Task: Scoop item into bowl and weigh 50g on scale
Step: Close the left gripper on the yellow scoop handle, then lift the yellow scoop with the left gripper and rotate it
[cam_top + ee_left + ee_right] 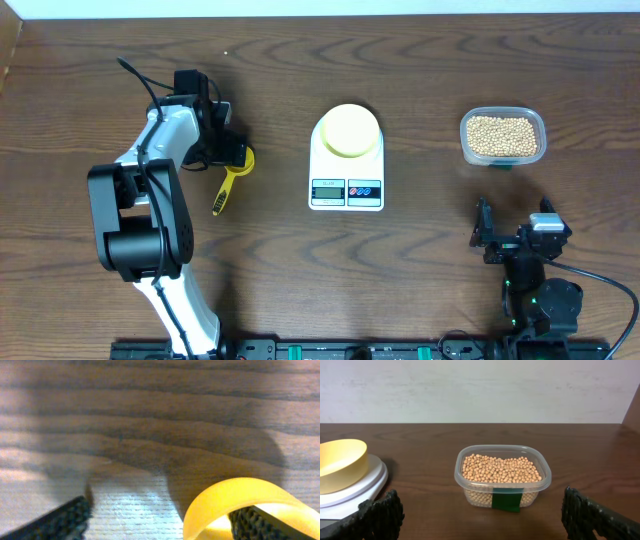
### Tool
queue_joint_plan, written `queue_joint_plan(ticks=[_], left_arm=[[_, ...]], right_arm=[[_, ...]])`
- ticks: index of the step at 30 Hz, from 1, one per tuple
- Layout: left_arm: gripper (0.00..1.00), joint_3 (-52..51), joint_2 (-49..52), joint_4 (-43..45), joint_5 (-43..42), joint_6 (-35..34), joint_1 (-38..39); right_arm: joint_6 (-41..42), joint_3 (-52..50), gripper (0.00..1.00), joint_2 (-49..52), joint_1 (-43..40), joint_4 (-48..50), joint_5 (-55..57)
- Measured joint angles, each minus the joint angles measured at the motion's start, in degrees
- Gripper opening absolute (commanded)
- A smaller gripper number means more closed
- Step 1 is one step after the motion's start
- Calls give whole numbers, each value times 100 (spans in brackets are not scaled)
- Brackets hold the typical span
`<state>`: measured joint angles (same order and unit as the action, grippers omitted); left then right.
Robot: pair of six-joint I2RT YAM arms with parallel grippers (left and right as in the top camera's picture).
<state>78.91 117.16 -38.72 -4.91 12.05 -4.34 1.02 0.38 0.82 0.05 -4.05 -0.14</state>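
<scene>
My left gripper should close now: the side of the scoop's cup is between its fingers, so it would hold the scoop.
The pale yellow bowl (348, 130) sits on the round platform of the white scale (346, 190) at mid-table; both show at the left of the right wrist view, the bowl (340, 462) on the scale (357, 487). The beige beans (501, 135) fill a clear tub (540, 128), also in the right wrist view (500, 469). My left gripper (230, 152) is low over the cup end of a bright yellow scoop (222, 195). In the left wrist view it (160, 527) is open, its right finger inside the scoop's cup (235, 492). My right gripper (510, 238) is open and empty, in front of the tub (487, 527).
The tub (542, 472) has a green tape patch on its near wall. The dark wooden table (420, 270) extends around everything. The left arm's black and white links (140, 210) stand at the left. A white wall lies beyond the table's far edge.
</scene>
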Motion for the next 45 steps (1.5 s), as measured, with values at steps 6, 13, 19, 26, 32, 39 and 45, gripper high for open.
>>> queue_joint_plan(ticks=[6,13,19,26,32,39,45], left_arm=[[60,0,0,17,9,11,0],[19,0,0,17,11,17,0],[8,0,0,9,7,20,2],[7,11,0,-24,7,17,2],[7,24,-96,-243,33,13,0],[7,17,-1246,-350,61,-400,0],[7,22,-2721,-1073,74,-1252,0]], right_arm=[[0,0,99,0,0,0,0],[0,0,99,0,0,0,0],[0,0,99,0,0,0,0],[0,0,99,0,0,0,0],[0,0,99,0,0,0,0],[0,0,99,0,0,0,0],[0,0,99,0,0,-2,0]])
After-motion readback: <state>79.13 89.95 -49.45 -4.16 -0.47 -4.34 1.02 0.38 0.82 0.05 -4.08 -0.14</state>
